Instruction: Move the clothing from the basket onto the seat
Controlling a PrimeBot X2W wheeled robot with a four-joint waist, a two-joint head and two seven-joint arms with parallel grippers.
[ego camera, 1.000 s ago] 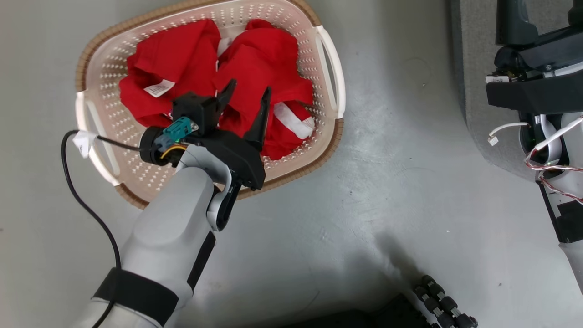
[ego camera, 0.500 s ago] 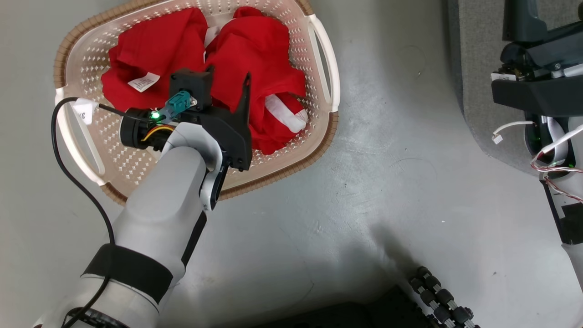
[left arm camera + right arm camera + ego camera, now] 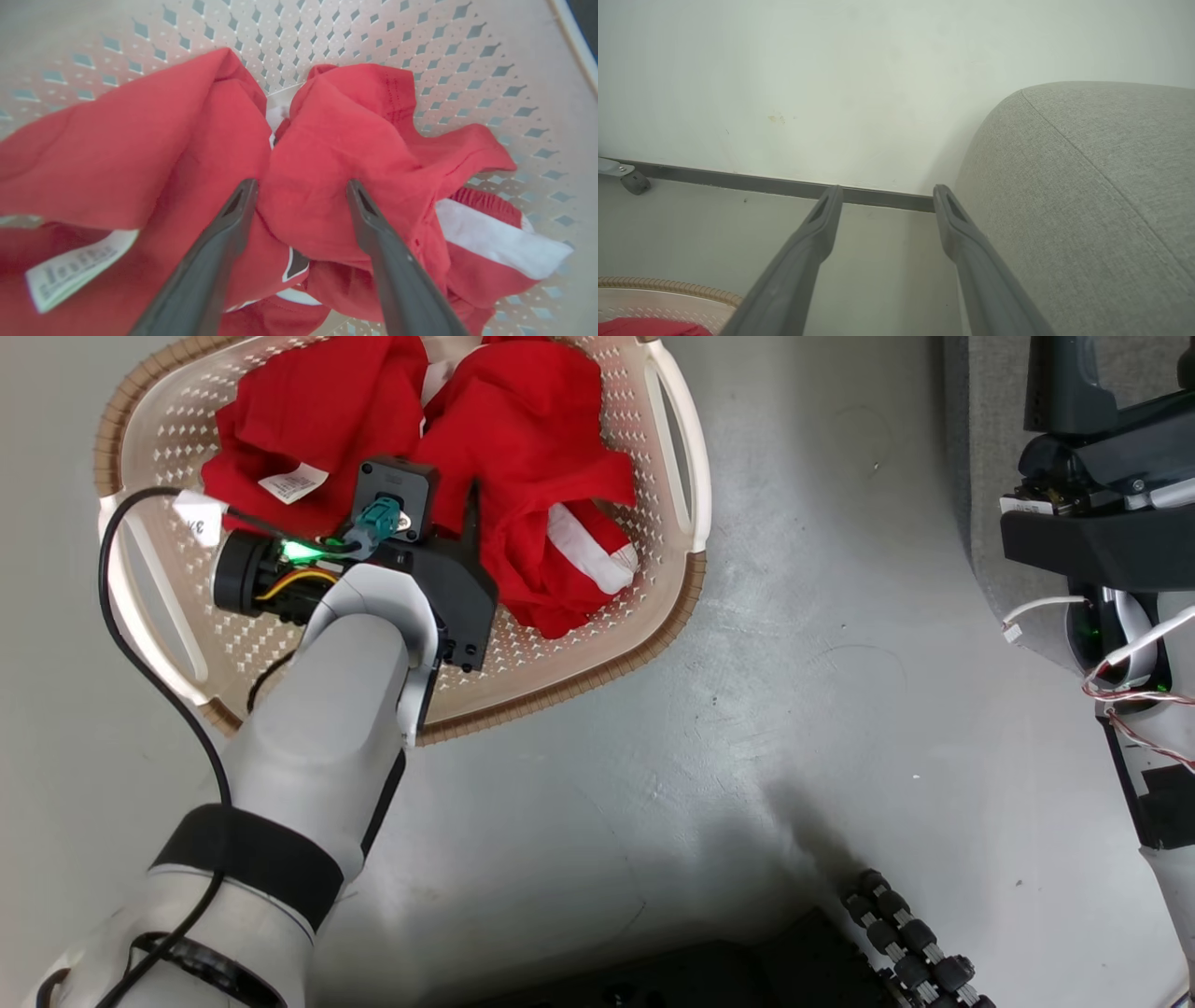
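My left gripper is to pick up the slack, crumpled red garment next by the raised fold (image 3: 305,193), between its fingers, to move the garment onto the seat.
The cream perforated basket (image 3: 597,677) stands on the floor at the upper left. In it lies the clothing, two crumpled red garments: one with a white label (image 3: 308,420), one with a white stripe (image 3: 532,439). My left gripper (image 3: 439,509) points down into them. In the left wrist view it (image 3: 300,184) is open, its fingertips pressing into the red fabric (image 3: 327,154) on either side of a fold of the right-hand garment. My right gripper (image 3: 887,190) is open and empty beside the grey seat (image 3: 1087,196), which also runs along the upper right edge (image 3: 980,448).
Grey floor (image 3: 747,709) lies between basket and seat. My base with black rollers (image 3: 915,943) is at the bottom. A black cable (image 3: 112,616) loops off the left wrist over the basket's handle. The right wrist view shows a white wall with a dark skirting (image 3: 738,179) and the basket's rim (image 3: 658,284).
My left gripper has tipped down and sunk further into the basket, so its fingers now reach the red fabric. Both grippers stayed open. The head view shifted slightly.
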